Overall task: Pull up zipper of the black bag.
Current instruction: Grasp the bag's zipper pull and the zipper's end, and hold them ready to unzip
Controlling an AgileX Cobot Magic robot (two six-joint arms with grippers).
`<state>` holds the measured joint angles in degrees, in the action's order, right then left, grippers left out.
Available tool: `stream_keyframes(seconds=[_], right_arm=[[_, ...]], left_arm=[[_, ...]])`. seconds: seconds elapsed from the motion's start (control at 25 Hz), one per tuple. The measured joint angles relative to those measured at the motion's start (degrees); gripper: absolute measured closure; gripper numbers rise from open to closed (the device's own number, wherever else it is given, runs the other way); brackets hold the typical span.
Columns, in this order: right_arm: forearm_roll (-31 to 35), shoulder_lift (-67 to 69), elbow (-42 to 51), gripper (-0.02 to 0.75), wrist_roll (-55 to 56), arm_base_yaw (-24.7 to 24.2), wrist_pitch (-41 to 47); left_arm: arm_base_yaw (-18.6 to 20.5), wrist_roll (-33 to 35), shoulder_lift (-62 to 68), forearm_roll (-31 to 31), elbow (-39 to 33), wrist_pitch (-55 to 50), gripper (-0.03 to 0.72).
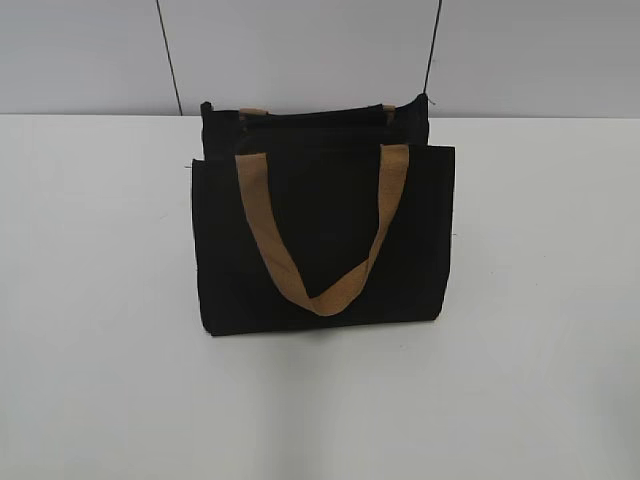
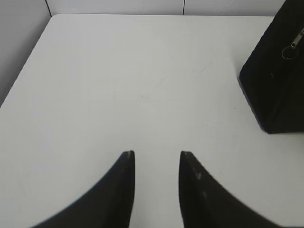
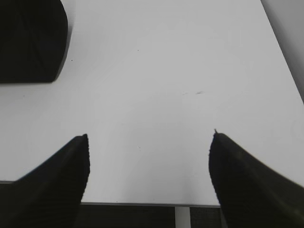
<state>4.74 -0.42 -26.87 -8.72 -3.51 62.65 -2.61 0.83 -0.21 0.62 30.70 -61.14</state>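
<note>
I should next grab the zipper by its black fabric end (image 1: 206,112) with my left gripper, to hold the bag (image 1: 325,240) taut for zipping.
The black bag (image 1: 325,240) stands upright in the middle of the white table, with a tan handle (image 1: 320,240) hanging over its front panel. In the left wrist view its end (image 2: 278,85) shows at the right edge, with the zipper's silver ring pull (image 2: 288,51) near the top. In the right wrist view a bag corner (image 3: 31,40) fills the top left. My left gripper (image 2: 156,154) is open and empty over bare table, well left of the bag. My right gripper (image 3: 149,137) is open wide and empty, right of the bag. Neither gripper shows in the exterior view.
The white table (image 1: 110,300) spreads around the bag. A grey wall (image 1: 90,50) with dark vertical seams stands behind. The table's left edge (image 2: 23,66) shows in the left wrist view, and its near edge (image 3: 142,203) in the right wrist view.
</note>
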Motion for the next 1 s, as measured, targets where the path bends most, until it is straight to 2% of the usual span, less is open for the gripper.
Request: stream_keyframes(seconds=[0.24, 0.32, 0.4, 0.52, 0.6, 0.68, 0.88, 1.0], right_arm=[[0.0, 0.0, 0.0, 0.143, 0.0, 0.0, 0.0], [0.0, 0.0, 0.0, 0.143, 0.0, 0.0, 0.0], [0.0, 0.0, 0.0, 0.143, 0.0, 0.0, 0.0], [0.0, 0.0, 0.0, 0.143, 0.0, 0.0, 0.0], [0.0, 0.0, 0.0, 0.143, 0.0, 0.0, 0.0], [0.0, 0.0, 0.0, 0.143, 0.0, 0.0, 0.0], [0.0, 0.0, 0.0, 0.143, 0.0, 0.0, 0.0], [0.0, 0.0, 0.0, 0.143, 0.0, 0.0, 0.0]], left_arm=[[0.0, 0.0, 0.0, 0.0, 0.0, 0.0, 0.447], [0.0, 0.0, 0.0, 0.0, 0.3, 0.3, 0.419], [0.0, 0.0, 0.0, 0.0, 1.2, 3.4, 0.316], [0.0, 0.0, 0.0, -0.6, 1.4, 14.9, 0.121], [0.0, 0.0, 1.1, -0.6, 0.5, 23.5, 0.065], [0.0, 0.0, 4.2, -0.6, -1.5, 33.5, 0.065], [0.0, 0.0, 16.7, -1.0, -9.1, 58.4, 0.162], [0.0, 0.0, 28.8, -1.6, -11.7, 71.0, 0.193]])
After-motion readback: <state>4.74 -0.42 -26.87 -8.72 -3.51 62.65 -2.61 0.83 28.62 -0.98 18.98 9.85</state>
